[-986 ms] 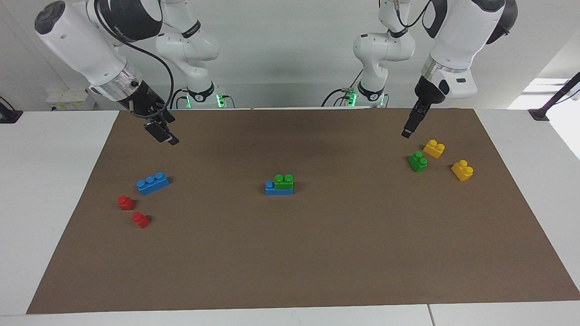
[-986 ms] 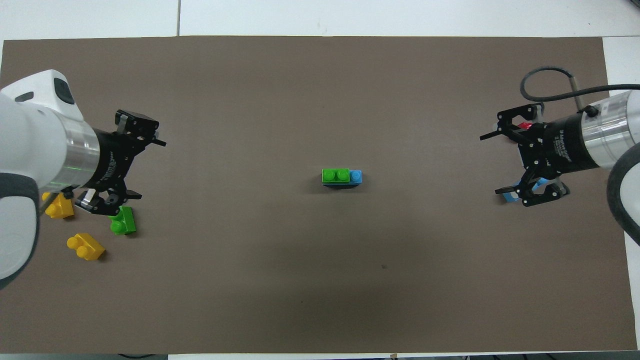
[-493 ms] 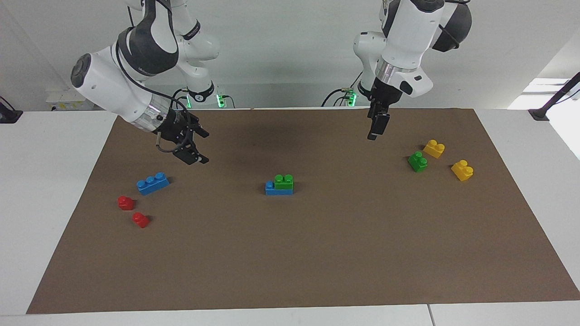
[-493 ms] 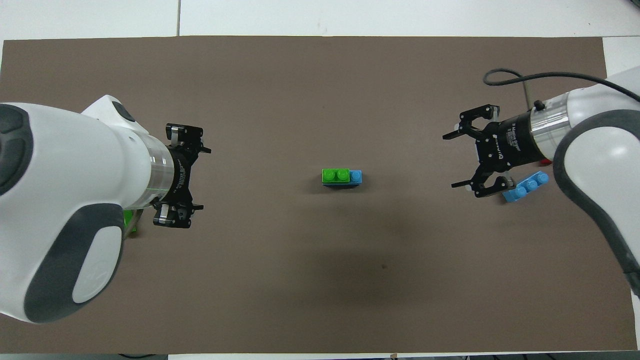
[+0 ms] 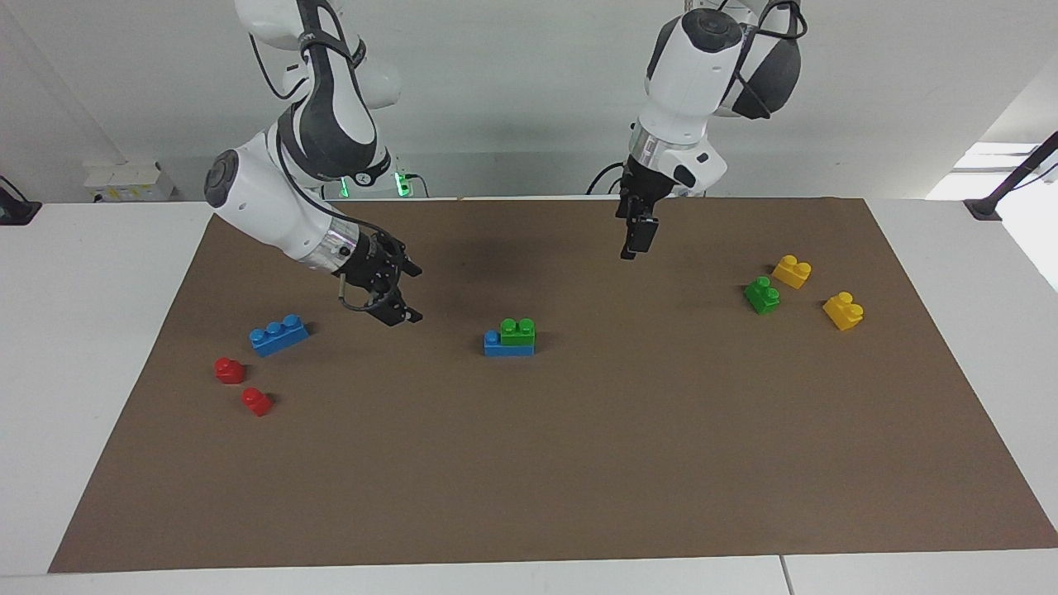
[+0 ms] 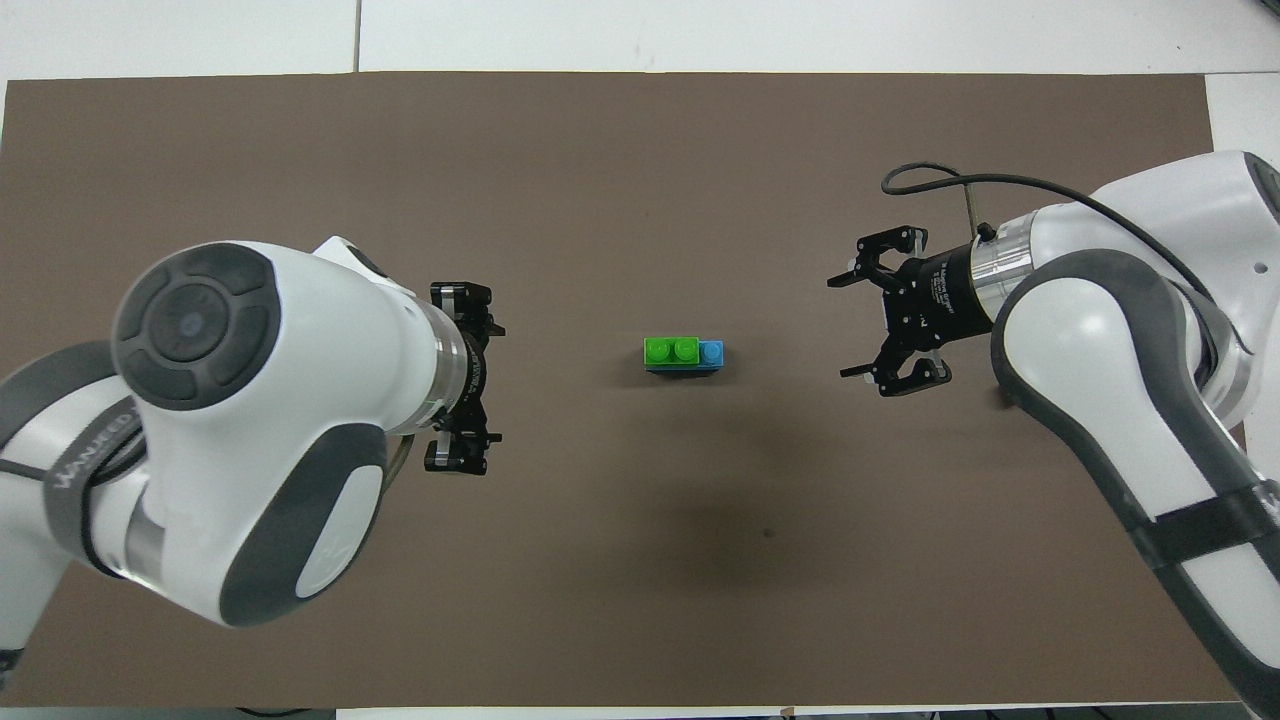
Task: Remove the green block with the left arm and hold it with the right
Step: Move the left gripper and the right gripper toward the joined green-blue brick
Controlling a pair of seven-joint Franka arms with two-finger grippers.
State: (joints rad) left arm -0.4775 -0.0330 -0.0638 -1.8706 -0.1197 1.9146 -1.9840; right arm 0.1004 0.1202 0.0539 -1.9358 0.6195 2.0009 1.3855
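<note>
My right gripper will go to the blue brick and grab its uncovered end (image 6: 711, 354). Then the green block (image 6: 671, 350) is free to pull off.
The bright green block (image 5: 518, 331) (image 6: 671, 350) sits pressed onto a blue brick (image 5: 504, 349) (image 6: 711, 353) at the middle of the brown mat. My left gripper (image 5: 632, 248) (image 6: 492, 383) hangs open in the air over bare mat, off toward the left arm's end from the stack. My right gripper (image 5: 412, 295) (image 6: 842, 328), with a wire loop at its wrist, is open low over the mat toward the right arm's end from the stack. Neither gripper touches or holds anything.
A darker green brick (image 5: 761, 295) and two yellow bricks (image 5: 791, 271) (image 5: 843, 311) lie at the left arm's end. A blue three-stud brick (image 5: 278, 334) and two red blocks (image 5: 229, 369) (image 5: 257, 402) lie at the right arm's end. The arms hide all of these in the overhead view.
Both arms have swung in from the ends of the mat toward the middle stack. Both grippers stayed open; no brick has moved.
</note>
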